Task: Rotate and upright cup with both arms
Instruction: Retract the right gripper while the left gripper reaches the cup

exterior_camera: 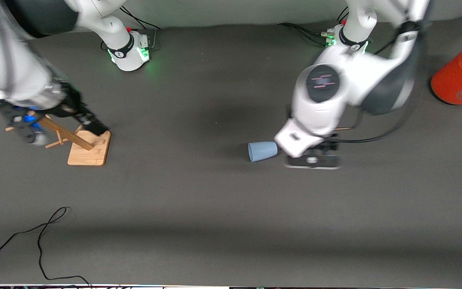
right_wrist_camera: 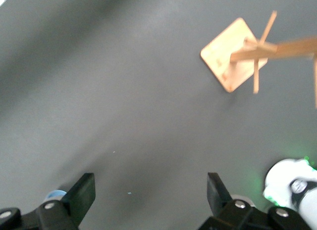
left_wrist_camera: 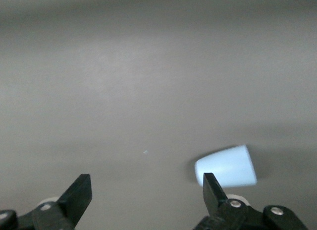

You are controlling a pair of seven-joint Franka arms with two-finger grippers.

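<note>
Next, my left gripper grabs the light-blue cup (exterior_camera: 262, 151) by the rim of its opening (exterior_camera: 250, 152) to turn the cup upright.
The light-blue cup (exterior_camera: 262, 151) lies on its side on the dark table, its mouth toward the right arm's end. My left gripper (exterior_camera: 315, 154) is well above the table, not yet down beside the cup. In the left wrist view the left gripper (left_wrist_camera: 146, 190) is open and empty, and the cup (left_wrist_camera: 227, 166) lies just past one fingertip (left_wrist_camera: 210, 188), not between the fingers. My right gripper (exterior_camera: 94, 126) hangs over the wooden stand; in the right wrist view it (right_wrist_camera: 151, 193) is open and empty.
A wooden peg stand (exterior_camera: 88, 148) on a square base stands at the right arm's end, also in the right wrist view (right_wrist_camera: 237, 54). A large orange-red canister (exterior_camera: 461, 76) lies at the left arm's end. A black cable (exterior_camera: 42, 237) lies near the front edge.
</note>
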